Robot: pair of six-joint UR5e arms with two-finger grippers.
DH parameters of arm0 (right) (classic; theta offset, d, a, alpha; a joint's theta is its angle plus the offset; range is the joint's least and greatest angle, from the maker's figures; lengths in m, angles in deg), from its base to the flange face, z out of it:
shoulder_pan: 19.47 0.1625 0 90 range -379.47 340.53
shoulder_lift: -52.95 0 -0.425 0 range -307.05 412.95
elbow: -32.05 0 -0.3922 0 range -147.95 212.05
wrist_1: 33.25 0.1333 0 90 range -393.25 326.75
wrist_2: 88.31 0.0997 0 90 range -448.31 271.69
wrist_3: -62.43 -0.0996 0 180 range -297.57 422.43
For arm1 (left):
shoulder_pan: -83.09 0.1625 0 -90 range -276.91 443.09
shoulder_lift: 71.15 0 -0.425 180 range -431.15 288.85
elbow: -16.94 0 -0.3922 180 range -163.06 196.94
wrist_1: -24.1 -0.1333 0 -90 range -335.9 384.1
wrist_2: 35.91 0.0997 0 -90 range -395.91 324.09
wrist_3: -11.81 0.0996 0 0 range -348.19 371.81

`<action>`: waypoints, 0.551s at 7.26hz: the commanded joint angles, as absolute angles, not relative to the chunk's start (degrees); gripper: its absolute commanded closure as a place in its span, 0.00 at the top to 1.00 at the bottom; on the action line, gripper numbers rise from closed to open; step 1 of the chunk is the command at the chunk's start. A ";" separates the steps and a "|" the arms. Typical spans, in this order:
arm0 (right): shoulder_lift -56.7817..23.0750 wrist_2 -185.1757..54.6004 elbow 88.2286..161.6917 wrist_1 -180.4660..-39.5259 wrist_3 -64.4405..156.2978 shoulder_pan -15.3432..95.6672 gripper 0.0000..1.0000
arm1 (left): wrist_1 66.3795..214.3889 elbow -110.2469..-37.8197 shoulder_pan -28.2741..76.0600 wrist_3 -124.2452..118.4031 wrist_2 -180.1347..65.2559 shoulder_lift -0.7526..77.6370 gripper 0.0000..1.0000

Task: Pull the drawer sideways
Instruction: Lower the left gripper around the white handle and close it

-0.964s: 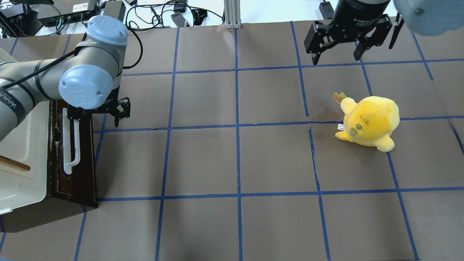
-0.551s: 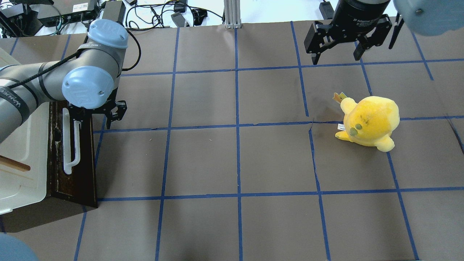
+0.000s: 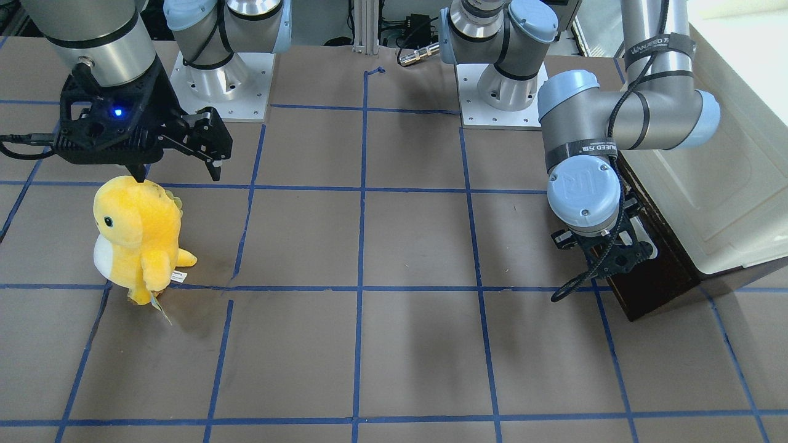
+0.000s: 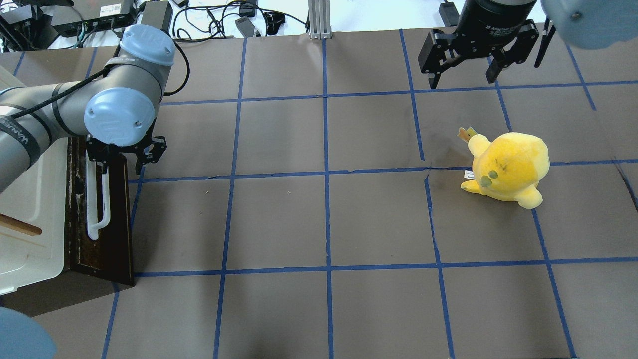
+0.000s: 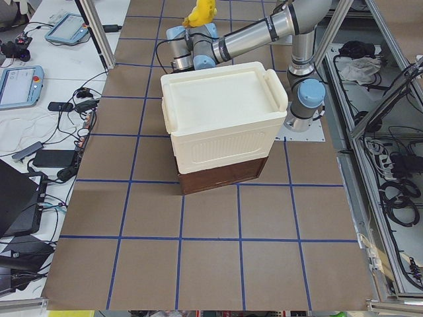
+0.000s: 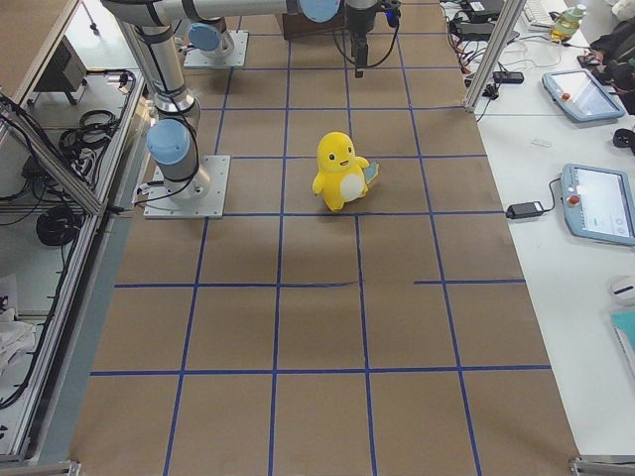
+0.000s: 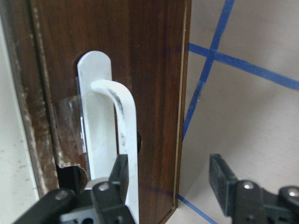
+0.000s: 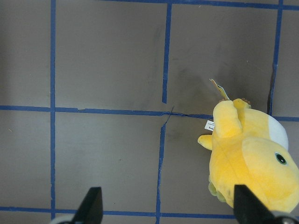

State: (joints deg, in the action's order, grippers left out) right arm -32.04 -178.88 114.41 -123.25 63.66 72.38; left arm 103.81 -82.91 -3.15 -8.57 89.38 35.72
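My left gripper grabs the white bar handle (image 7: 127, 135) next, since it stands out from the drawer, and the drawer's brown front (image 7: 156, 93) is flat and wide.
The drawer's dark brown front (image 4: 112, 234) faces right at the table's left edge, under the cream cabinet body (image 4: 30, 209). Its white bar handle (image 4: 94, 204) runs along the front. My left gripper (image 4: 124, 157) is open at the handle's far end. In the left wrist view the handle (image 7: 127, 135) stands between the fingers, close against the left finger (image 7: 120, 175). The right finger (image 7: 220, 179) hangs past the drawer's edge over the table. My right gripper (image 4: 463, 80) is open and empty, high at the far right.
A yellow plush toy (image 4: 508, 167) sits on the right half of the table, below the right gripper (image 3: 178, 172). It also shows in the right wrist view (image 8: 247, 158). Brown paper with blue tape lines covers the table (image 4: 324, 224).
My left gripper has moved slightly left, staying over the handle's far end. The right arm, the plush toy and the drawer have not moved.
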 commanded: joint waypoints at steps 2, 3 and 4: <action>-32.04 -178.84 114.41 -123.25 63.66 72.38 1.00 | 103.82 -83.60 -2.60 -7.69 92.86 36.16 0.67; -32.04 -178.84 114.41 -123.25 63.66 72.38 1.00 | 103.91 -83.78 -2.60 -7.70 92.68 36.42 0.66; -32.04 -178.92 114.41 -123.25 63.66 72.38 1.00 | 104.00 -83.79 -2.60 -7.53 92.68 36.60 0.65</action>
State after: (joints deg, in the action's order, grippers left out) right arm -32.04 -178.85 114.41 -123.25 63.67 72.37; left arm 103.92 -83.65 -2.64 -7.61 92.66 36.36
